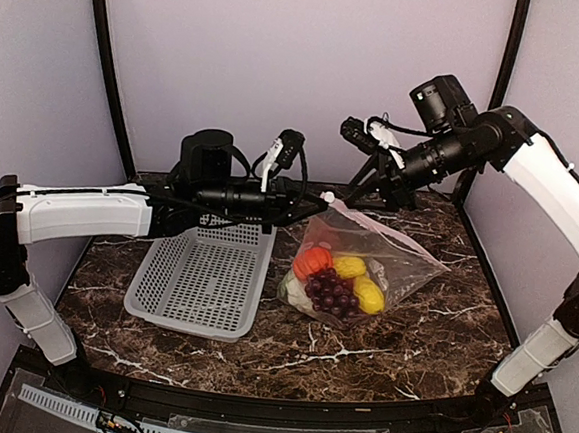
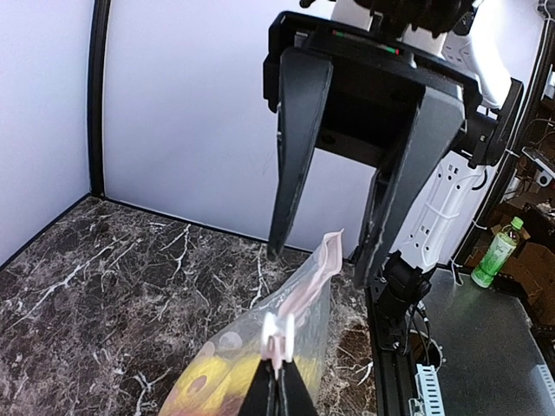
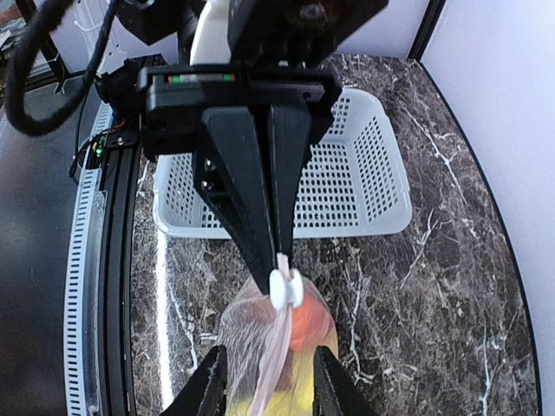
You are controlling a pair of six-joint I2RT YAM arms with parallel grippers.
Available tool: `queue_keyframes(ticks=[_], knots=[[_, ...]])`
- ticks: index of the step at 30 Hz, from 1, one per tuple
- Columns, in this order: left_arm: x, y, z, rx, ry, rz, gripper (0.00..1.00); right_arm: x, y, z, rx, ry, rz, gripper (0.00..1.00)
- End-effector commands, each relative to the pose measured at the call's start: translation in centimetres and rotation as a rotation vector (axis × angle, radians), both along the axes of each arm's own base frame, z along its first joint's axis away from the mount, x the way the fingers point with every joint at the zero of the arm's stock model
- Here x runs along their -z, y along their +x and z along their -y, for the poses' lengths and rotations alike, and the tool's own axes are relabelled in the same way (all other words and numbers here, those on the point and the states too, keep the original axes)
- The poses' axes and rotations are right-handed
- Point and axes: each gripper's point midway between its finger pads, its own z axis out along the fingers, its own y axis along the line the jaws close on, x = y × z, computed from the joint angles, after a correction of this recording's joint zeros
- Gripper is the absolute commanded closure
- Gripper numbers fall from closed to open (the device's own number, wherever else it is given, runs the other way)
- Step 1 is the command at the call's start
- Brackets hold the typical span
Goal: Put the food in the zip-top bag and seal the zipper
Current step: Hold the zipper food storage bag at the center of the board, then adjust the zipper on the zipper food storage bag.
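Note:
The white slider sits beyond the fingers in the right wrist view. My right gripper should move about 2 cm to the left and about 1 cm down toward the slider next, and only then close on it.
The clear zip-top bag (image 1: 396,260) lies right of centre on the table, its mouth end lifted. Inside it are an orange piece (image 1: 313,262), yellow fruits (image 1: 368,295), a purple grape bunch (image 1: 332,292) and a bit of white cauliflower (image 1: 292,295). My left gripper (image 1: 315,214) is shut on the pinkish zipper (image 2: 314,277) right at its white slider (image 2: 278,334). It also shows in the right wrist view (image 3: 283,260). My right gripper (image 3: 270,355) is open, its fingers on either side of the zipper strip (image 3: 279,347), not touching it. It shows above the bag in the top view (image 1: 363,194).
The grey mesh basket (image 1: 205,275) stands to the left of the bag, under my left arm. Dark marble table (image 1: 359,357) lies around them. Purple walls close the back and sides. A green bottle (image 2: 496,253) stands off the table.

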Motion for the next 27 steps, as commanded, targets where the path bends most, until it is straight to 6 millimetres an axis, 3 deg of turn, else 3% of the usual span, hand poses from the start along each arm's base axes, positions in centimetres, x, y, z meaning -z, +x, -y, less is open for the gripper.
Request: queue_keyframes(ticks=[1,11,22,24,27], knots=[[-2.5,-0.8,-0.6,0.013,-0.062,0.023,0.99,-0.9,-0.3,-1.7,-0.041,0.045,-0.018,0.68],[-2.2,-1.4,-0.6,0.047,-0.054,0.040,0.99,0.5,0.5,-2.5,-0.013,0.012,-0.038,0.69],[-1.8,-1.6,-0.5,0.058,-0.040,0.048,0.99,0.5,0.5,-3.2,-0.029,0.029,-0.067,0.94],[-1.6,-1.6,-0.5,0.055,-0.033,0.047,0.97,0.5,0.6,-3.3,-0.029,0.031,-0.070,1.00],[-1.0,-1.4,-0.4,0.051,-0.016,0.041,0.91,0.2,0.5,-3.3,-0.034,0.036,-0.067,1.00]])
